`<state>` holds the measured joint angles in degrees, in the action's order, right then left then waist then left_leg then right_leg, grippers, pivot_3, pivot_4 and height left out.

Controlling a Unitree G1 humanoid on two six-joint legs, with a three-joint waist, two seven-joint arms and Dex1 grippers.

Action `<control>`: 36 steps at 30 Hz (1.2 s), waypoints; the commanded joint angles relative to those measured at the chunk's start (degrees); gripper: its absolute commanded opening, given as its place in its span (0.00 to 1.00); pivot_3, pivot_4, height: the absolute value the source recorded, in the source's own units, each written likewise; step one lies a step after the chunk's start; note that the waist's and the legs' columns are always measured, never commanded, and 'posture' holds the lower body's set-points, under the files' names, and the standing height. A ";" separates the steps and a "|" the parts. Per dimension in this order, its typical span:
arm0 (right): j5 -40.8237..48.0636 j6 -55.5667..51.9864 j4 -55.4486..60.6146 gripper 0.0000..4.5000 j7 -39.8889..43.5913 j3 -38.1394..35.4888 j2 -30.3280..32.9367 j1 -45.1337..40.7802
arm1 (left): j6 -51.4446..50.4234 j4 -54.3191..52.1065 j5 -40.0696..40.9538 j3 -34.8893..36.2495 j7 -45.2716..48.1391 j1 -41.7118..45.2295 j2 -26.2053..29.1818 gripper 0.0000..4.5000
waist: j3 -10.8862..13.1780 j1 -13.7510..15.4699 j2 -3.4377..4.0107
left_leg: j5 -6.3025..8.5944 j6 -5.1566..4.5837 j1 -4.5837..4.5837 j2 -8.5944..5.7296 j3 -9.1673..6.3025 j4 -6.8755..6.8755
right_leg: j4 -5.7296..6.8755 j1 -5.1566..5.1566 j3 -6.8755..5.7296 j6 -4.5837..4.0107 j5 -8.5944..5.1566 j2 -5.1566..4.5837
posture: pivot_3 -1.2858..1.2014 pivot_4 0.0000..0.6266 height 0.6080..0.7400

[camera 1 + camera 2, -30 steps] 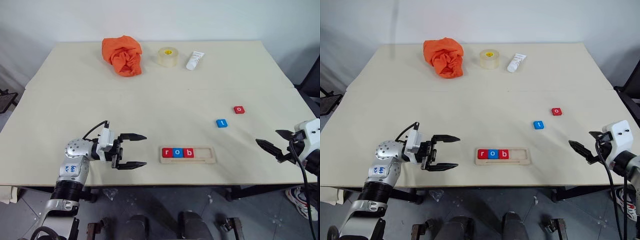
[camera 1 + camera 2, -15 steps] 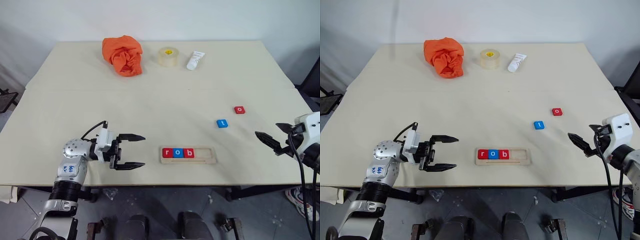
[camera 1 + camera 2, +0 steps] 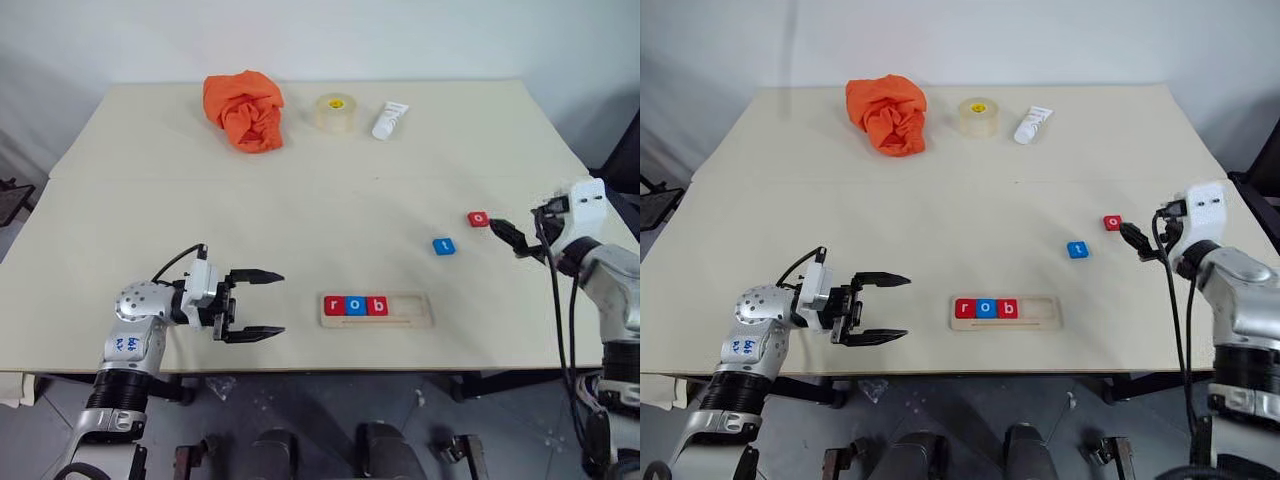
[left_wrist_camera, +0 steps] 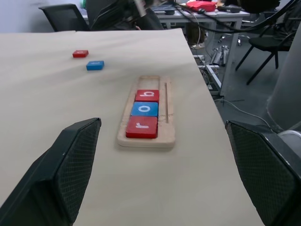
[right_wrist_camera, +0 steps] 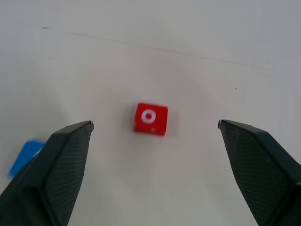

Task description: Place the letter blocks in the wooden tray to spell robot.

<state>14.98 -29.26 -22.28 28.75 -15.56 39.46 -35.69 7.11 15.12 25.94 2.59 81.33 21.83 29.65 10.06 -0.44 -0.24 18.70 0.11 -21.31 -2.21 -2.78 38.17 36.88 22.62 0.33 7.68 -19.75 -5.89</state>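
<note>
The robot's right gripper should grab the red o block (image 3: 478, 218) by its sides, so that the block can fill the next slot (image 3: 399, 306).
The wooden tray (image 3: 410, 308) lies near the table's front edge. Its left part holds three letter blocks in a row: a red r (image 3: 334, 306), a blue o (image 3: 355, 306) and a red b (image 3: 377, 306). A blue t block (image 3: 443, 246) and a red o block (image 3: 478, 218) lie loose on the table to the right and farther back. My right gripper (image 3: 503, 236) is open just right of the red o block (image 5: 151, 118), which sits ahead of its spread fingers, untouched. Left of the tray hovers my left gripper (image 3: 255, 305), open, empty and pointing at the tray (image 4: 168, 113).
At the back of the table lie a crumpled orange cloth (image 3: 244, 108), a roll of clear tape (image 3: 335, 112) and a white tube (image 3: 389, 120). The table's right edge runs close behind my right arm. Office chairs and desks stand beyond the table in the left wrist view.
My right gripper has travelled from the front right table edge forward and inward, up to the red o block. It stays open. The left gripper has drifted slightly left, away from the tray.
</note>
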 commanded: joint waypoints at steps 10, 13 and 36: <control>-8.27 15.89 -31.84 0.99 -6.31 4.71 -4.81 -18.38 | 0.01 -2.02 0.99 0.15 -1.12 -0.94 -0.88 1.00 | 0.00 -1.27 0.00 | 0.01 0.00 -0.11 0.00 -0.04 -0.11 | 0.03 0.04 -0.13 0.01 0.00 -0.01 | 0.52 0.24 1.00; -8.65 17.10 -35.31 0.99 -6.67 5.03 -5.17 -19.62 | -0.20 -2.86 1.02 0.17 -1.56 -1.54 -0.88 1.00 | 0.00 -1.38 0.00 | 0.00 0.00 -0.11 0.02 -0.04 -0.11 | 0.04 0.04 -0.13 0.01 0.00 0.00 | 0.52 0.24 1.00; -9.11 17.31 -40.48 0.99 -4.71 5.56 -8.62 -20.42 | -0.47 -5.96 1.01 0.36 -4.04 -4.48 -1.03 1.00 | -0.01 -1.60 0.01 | 0.00 0.01 -0.06 0.04 -0.01 -0.01 | 0.03 0.04 -0.06 0.01 0.00 0.00 | 0.52 0.24 1.00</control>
<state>5.89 -11.38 -62.36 24.41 -9.71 31.18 -55.46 6.22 11.20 25.97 2.23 77.41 17.62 28.14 10.06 -2.04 -0.23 18.70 0.12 -21.37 -2.17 -2.79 38.17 36.91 22.67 0.27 7.69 -19.74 -5.89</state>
